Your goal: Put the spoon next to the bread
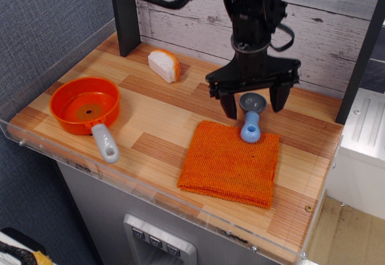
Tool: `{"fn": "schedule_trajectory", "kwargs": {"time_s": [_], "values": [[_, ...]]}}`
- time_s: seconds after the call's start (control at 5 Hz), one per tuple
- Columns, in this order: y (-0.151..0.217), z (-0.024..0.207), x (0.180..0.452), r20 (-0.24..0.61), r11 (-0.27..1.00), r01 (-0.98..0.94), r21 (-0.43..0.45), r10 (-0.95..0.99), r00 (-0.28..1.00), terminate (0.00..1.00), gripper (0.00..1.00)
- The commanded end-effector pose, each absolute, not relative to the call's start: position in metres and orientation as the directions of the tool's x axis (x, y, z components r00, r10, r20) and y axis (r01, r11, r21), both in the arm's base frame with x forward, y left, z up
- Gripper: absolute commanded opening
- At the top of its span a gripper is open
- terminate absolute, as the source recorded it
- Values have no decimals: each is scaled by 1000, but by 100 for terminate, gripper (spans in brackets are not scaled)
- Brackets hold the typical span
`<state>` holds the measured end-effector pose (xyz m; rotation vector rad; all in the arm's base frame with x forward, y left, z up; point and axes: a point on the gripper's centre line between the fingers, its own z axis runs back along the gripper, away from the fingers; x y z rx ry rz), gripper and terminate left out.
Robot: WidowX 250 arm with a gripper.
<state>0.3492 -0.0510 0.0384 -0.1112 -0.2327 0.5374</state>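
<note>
The spoon should go beside the bread (164, 65), so my gripper will next grip it by its blue handle.
The spoon (250, 119) lies on the wooden counter, dark-grey bowl toward the wall, light-blue handle end resting on the edge of the orange cloth (231, 163). The bread (164, 65), white with an orange-tan crust, sits at the back left near the black post. My gripper (253, 103) is open, low over the spoon's bowl, with one finger (228, 105) to its left and the other finger (279, 98) to its right. It holds nothing.
An orange pan (85, 105) with a grey handle (105, 143) sits at the front left. A black post (124, 13) stands at the back left and a white plank wall (325, 30) runs behind. A clear plastic rim (150, 190) edges the counter front.
</note>
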Motion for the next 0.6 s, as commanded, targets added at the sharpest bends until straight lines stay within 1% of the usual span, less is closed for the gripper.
{"fn": "schedule_trajectory", "kwargs": {"time_s": [0.0, 0.2, 0.4], "values": [[-43, 31, 338, 191, 856, -492, -162, 516, 835, 0, 100], [-41, 31, 336, 204, 854, -492, -168, 518, 830, 0, 0], [-38, 31, 334, 194, 845, -501, -190, 532, 824, 0, 0]]}}
